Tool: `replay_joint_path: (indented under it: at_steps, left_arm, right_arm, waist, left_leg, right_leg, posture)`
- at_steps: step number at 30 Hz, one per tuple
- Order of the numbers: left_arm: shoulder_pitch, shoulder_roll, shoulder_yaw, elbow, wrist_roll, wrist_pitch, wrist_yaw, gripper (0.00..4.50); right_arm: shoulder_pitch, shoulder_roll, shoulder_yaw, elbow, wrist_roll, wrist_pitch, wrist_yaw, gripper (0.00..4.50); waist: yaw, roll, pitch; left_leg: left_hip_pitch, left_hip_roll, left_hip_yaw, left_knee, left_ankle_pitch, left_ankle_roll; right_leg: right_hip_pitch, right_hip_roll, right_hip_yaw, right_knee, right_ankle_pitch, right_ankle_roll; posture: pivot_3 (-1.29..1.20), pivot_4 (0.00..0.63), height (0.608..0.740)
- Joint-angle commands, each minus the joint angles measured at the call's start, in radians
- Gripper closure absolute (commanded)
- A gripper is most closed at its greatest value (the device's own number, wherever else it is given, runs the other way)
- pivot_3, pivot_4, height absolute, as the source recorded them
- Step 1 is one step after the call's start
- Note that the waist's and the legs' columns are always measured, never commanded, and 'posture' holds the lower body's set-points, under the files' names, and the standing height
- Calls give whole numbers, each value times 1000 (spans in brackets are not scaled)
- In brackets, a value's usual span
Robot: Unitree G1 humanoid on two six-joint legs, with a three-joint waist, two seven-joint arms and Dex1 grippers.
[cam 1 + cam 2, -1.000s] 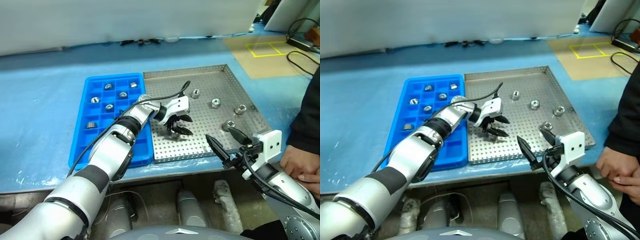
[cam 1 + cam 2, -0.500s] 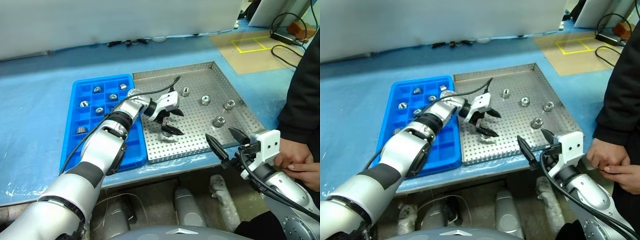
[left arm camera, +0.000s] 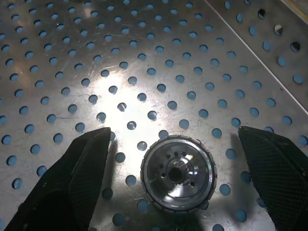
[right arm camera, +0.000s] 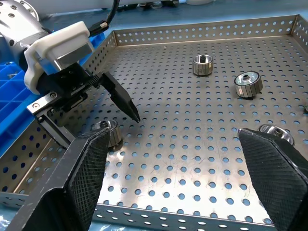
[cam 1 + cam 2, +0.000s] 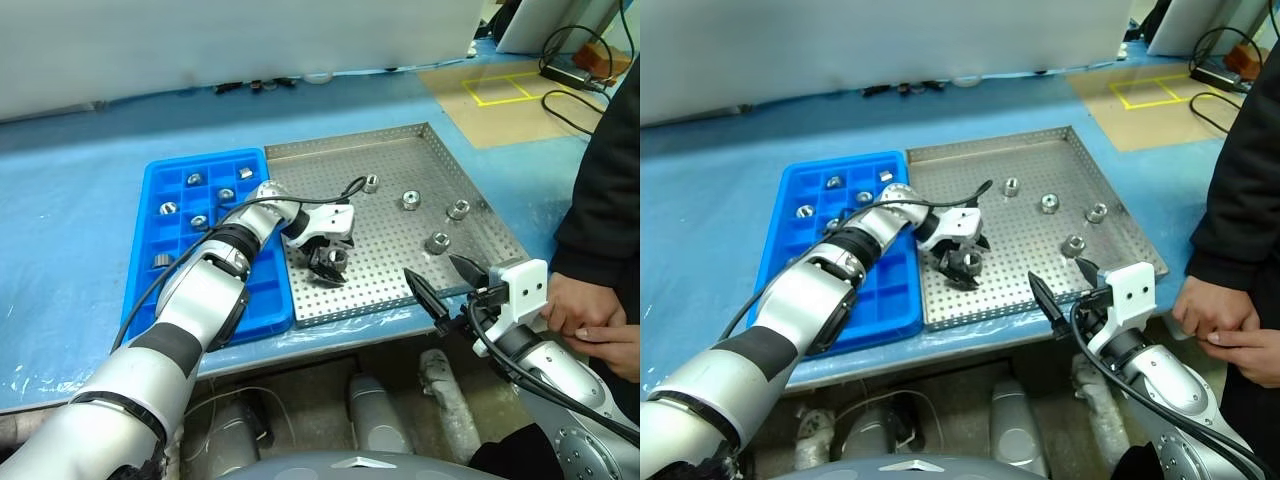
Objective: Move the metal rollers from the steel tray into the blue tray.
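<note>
The fingers of the robot's left gripper are on either side of the roller, so the gripper should close on the upright roller point(image 5: 335, 260).
The steel tray point(image 5: 400, 135) lies right of the blue tray point(image 5: 270, 300), which holds several metal rollers point(image 5: 168, 209) in its compartments. Loose rollers point(image 5: 409, 200) lie on the perforated floor toward the far and right side. My left gripper point(image 3: 174, 132) points down at the tray's near-left part, open wide. One roller point(image 3: 177, 174) stands on end between its fingers point(image 3: 86, 168), touching neither. The right wrist view shows that roller point(image 4: 108, 132) beside the left gripper point(image 4: 103, 103). My right gripper point(image 5: 430, 267) hovers open at the tray's near rim, nothing between its fingers.
A person in a dark sleeve stands at the right, their hands point(image 5: 590, 330) close to my right arm. Blue sheeting point(image 5: 80, 180) covers the table. Cables point(image 5: 570, 45) and yellow floor tape point(image 5: 500, 85) lie beyond the far right corner.
The left gripper has opened wider, turned downward and come down around a roller, shifting slightly left. The right gripper has stayed put. The camera view shifted.
</note>
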Motion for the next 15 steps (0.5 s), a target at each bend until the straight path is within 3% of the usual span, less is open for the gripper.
replay_joint_path:
  at_steps: [1,7,12,15]
  left_arm:
    - [-11,-6,0,6,12,14,30,33]
    - [6,-32,-7,16,28,51,60,33]
    - [8,-24,-23,17,54,45,100,1559]
    - [9,-11,-35,19,69,36,95,1559]
  right_arm:
    - [0,2,7,-27,-5,-17,-6,0]
    - [10,5,22,-19,-22,-31,-5,0]
    - [25,5,26,-4,-34,-49,5,0]
    - [26,6,30,3,-42,-56,10,0]
  waist:
    - [-1,0,0]
    - [0,0,0]
    - [-3,0,0]
    - [-7,0,0]
  left_leg:
    - [0,0,0,0,0,-1]
    - [0,0,0,0,1,2]
    - [2,0,0,1,-1,0]
    - [3,0,-1,1,-1,0]
  right_leg:
    - [0,0,0,0,0,0]
    - [1,0,0,0,0,0]
    - [3,0,0,0,0,0]
    - [4,0,0,0,0,0]
  posture:
    - [-735,150,740]
    - [-743,150,740]
    - [-740,150,740]
    - [-735,150,740]
